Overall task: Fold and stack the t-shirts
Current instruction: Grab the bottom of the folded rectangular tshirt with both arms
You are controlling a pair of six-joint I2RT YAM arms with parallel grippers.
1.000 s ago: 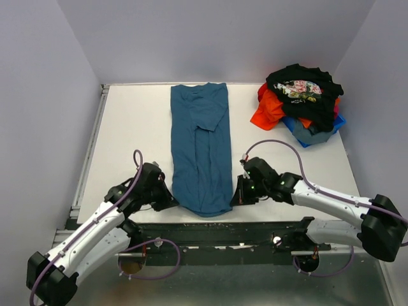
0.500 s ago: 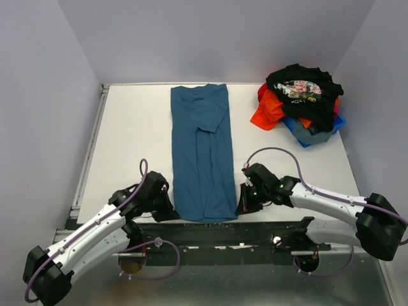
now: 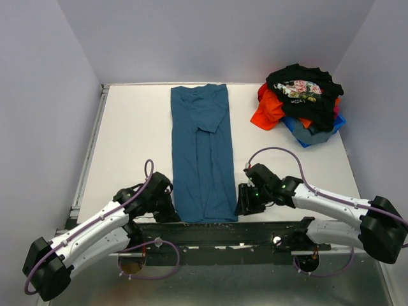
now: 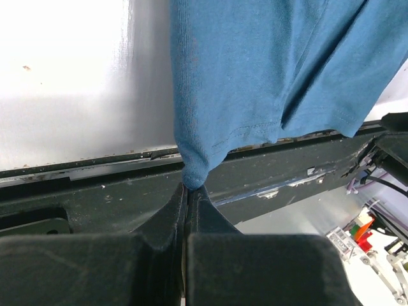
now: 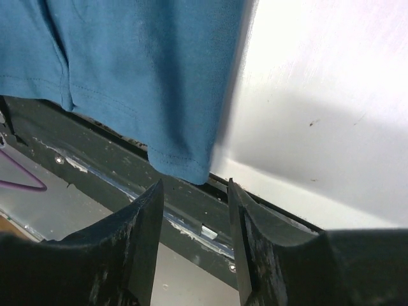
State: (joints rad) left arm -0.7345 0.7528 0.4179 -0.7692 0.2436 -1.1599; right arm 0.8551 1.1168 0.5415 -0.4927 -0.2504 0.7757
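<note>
My right gripper pinches the free corner of the teal-blue t-shirt's hem [image 3: 236,220] [image 5: 199,176] next, to fold the shirt evenly by both corners.
A teal-blue t-shirt [image 3: 201,153] lies in a long narrow strip down the middle of the white table, its hem at the near edge. My left gripper [image 3: 171,213] is shut on the hem's left corner; the left wrist view shows the cloth [image 4: 268,64] pinched at the tips of that left gripper [image 4: 187,188]. My right gripper [image 3: 241,205] stands open just off the hem's right corner. In the right wrist view that corner of the shirt [image 5: 140,64] hangs free over the table edge above the right gripper [image 5: 194,183]. The black floral t-shirt [image 3: 303,89] and the orange-red one [image 3: 271,108] are piled on a bright blue bin at the back right.
A black rail [image 3: 223,229] runs along the table's near edge under the hem. A metal rail [image 3: 89,153] borders the table's left side. Grey walls close in the back and both sides.
Both grippers drew the hem toward the near edge, stretching the shirt out. The right gripper then opened and let go of its corner; the left stays shut on its corner.
</note>
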